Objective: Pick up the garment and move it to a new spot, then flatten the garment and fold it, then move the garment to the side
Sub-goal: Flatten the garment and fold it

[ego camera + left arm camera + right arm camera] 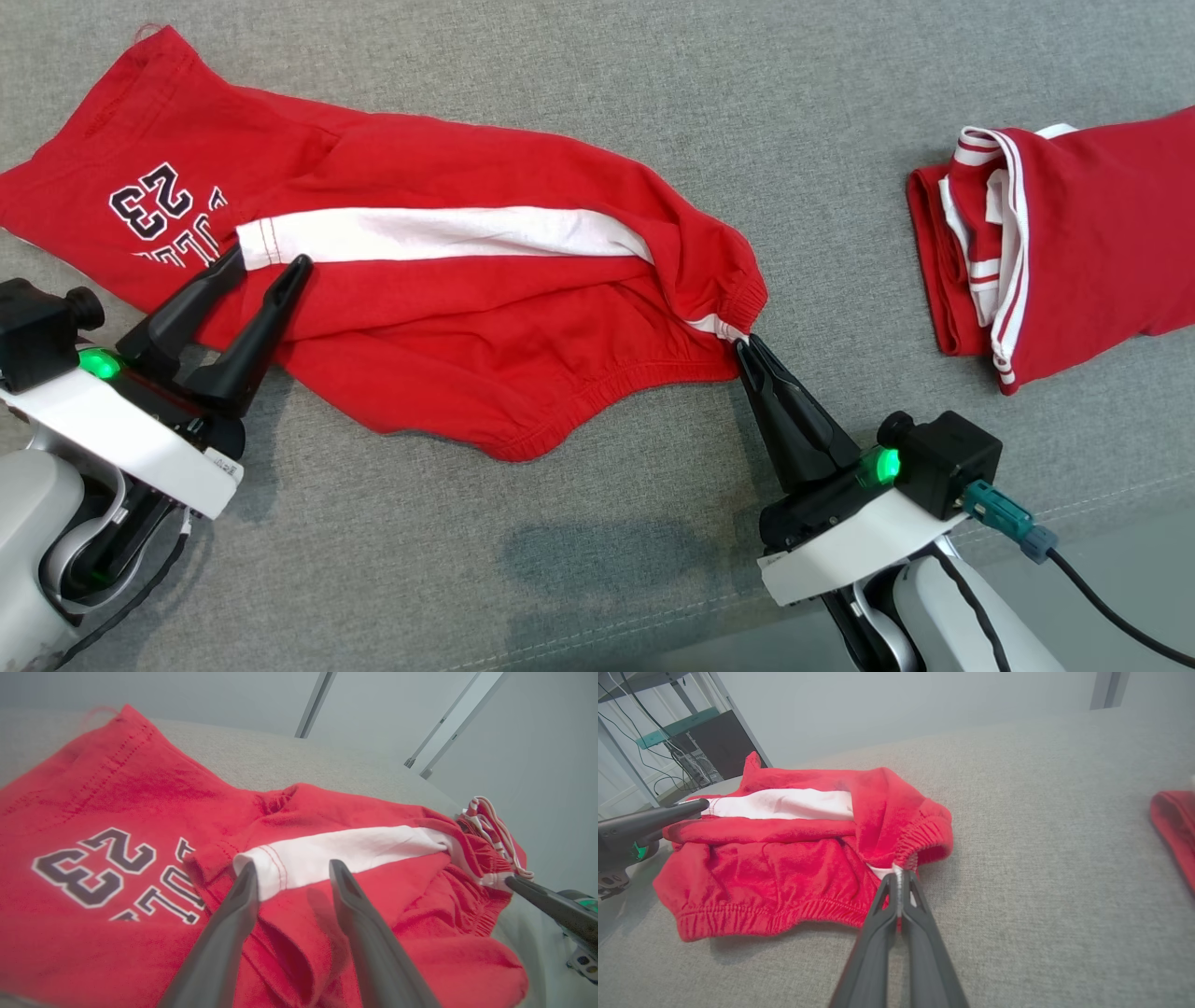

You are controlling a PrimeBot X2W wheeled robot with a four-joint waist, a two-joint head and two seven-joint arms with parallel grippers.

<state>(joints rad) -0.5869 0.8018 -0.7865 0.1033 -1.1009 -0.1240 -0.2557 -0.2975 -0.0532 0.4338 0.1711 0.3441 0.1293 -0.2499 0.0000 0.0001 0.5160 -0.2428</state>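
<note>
My left gripper grabs the shorts by the white-striped hem corner (260, 243) next, since it stands up in a fold while the printed leg (151, 202) lies flat beneath that corner.
The garment (448, 308) is a pair of red shorts with a white side stripe and a "23" print, lying crumpled across the grey surface. My left gripper (266, 264) stands open at the stripe's hemmed end, one finger on each side of the white corner (275, 868), fingertips resting on the cloth. My right gripper (747, 343) is shut on the garment's elastic waistband corner (901, 870), where white fabric shows between its pinched fingertips. In the left wrist view the right gripper's fingers (546, 900) reach in from the right.
A second red garment with red-and-white striped trim (1055, 252) lies folded at the right of the grey upholstered surface (597, 84). A seam runs along the surface's near edge (1102, 509). Shelving and cables (668, 742) stand beyond the left end.
</note>
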